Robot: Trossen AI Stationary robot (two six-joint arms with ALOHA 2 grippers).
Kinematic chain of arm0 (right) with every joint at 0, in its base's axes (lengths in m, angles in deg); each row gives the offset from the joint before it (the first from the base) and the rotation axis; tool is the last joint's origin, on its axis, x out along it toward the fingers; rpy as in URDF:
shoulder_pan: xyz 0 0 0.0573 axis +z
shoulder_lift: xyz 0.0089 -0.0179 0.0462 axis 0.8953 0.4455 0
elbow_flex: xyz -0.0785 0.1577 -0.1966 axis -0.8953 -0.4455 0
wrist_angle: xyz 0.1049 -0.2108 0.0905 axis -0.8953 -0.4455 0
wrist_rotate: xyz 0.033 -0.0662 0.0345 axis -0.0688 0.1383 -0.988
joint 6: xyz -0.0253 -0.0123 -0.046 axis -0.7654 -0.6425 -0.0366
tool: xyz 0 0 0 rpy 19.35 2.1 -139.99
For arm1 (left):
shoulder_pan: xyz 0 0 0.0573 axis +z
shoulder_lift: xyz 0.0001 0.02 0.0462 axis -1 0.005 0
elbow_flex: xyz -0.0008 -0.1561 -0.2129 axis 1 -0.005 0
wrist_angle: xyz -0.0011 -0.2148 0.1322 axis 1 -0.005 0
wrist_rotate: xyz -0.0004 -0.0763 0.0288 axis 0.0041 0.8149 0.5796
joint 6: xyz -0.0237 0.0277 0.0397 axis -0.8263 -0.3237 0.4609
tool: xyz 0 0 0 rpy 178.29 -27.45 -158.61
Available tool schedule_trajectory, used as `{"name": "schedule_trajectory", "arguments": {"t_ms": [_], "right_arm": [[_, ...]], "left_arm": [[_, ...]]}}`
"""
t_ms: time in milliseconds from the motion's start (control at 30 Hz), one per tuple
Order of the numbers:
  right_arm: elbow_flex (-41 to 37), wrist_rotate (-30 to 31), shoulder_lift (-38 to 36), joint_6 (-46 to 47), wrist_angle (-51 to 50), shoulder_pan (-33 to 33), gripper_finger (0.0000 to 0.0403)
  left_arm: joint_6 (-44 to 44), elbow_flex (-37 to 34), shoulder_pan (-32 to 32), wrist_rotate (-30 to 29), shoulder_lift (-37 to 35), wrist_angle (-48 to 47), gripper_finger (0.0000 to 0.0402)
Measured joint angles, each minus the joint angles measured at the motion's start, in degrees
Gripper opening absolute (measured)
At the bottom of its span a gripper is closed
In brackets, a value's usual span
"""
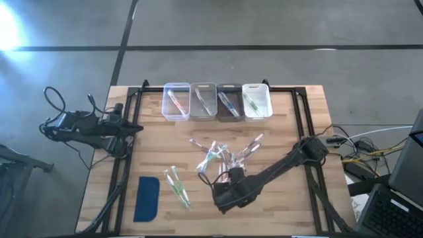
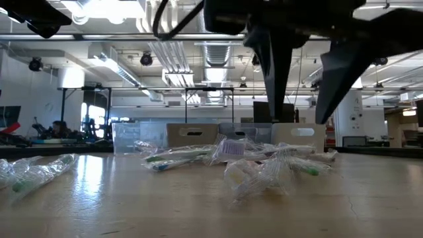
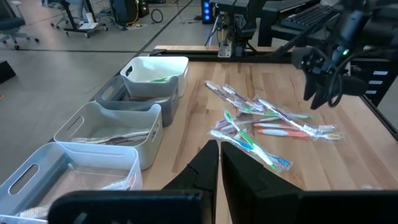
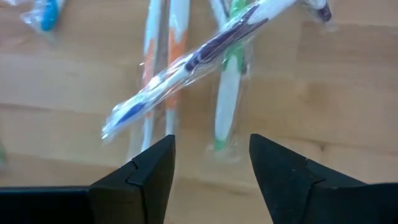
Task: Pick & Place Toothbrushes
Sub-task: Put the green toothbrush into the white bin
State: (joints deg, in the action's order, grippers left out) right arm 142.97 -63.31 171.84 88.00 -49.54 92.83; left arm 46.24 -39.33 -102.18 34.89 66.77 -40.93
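Note:
The green toothbrush should go in the white bin, so the robot's right gripper should grab it by its white handle (image 4: pixel 225 112) next.
Several plastic-wrapped toothbrushes (image 1: pixel 225 158) lie in a loose pile mid-table, and they also show in the low view (image 2: pixel 251 158) and the left wrist view (image 3: pixel 267 124). A smaller group of toothbrushes (image 1: pixel 177 185) lies nearer the left. My right gripper (image 1: pixel 221 198) hangs open just above the pile's near side, touching nothing. Its fingers (image 4: pixel 152 168) point down with a purple-and-white toothbrush (image 4: pixel 186 62), a green one (image 4: pixel 229 93) and an orange one (image 4: pixel 174 74) below them. My left gripper (image 1: pixel 135 127) waits shut at the table's left edge and also shows in its own wrist view (image 3: pixel 219 149).
Four small bins (image 1: pixel 217 101) stand in a row at the far edge, each with toothbrushes inside. A flat dark-blue pad (image 1: pixel 147 198) lies near the front left. Black rails (image 1: pixel 122 165) run along both sides of the table.

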Motion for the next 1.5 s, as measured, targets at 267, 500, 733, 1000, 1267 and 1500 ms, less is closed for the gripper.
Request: {"name": "schedule_trajectory", "arguments": {"t_ms": [267,500,733,1000,1267,1500], "right_arm": [[-5.2,-1.4,-0.2,-0.9,5.2,-0.6,0.0180],[-10.2,-1.5,-0.2,0.2,10.8,-0.9,0.0168],[-12.3,-1.5,-0.2,0.6,11.1,-1.1,0.0155],[-12.8,-1.6,-0.3,-0.7,10.9,-1.2,0.0103],[-10.0,-1.5,-0.3,-3.8,10.8,-1.3,0.0037],[-4.1,-3.8,-0.3,-5.4,-0.3,-1.2,0.0037]], "left_arm": [[0.0,0.0,0.0,0.0,0.0,0.0,0.0026],[0.0,0.0,0.0,0.0,0.0,0.0,0.0026],[0.0,0.0,0.0,0.0,0.0,0.0,0.0026],[0.0,0.0,0.0,0.0,0.0,0.0,0.0026],[0.0,0.0,0.0,0.0,0.0,0.0,0.0026],[0.0,0.0,0.0,0.0,0.0,0.0,0.0026]]}}
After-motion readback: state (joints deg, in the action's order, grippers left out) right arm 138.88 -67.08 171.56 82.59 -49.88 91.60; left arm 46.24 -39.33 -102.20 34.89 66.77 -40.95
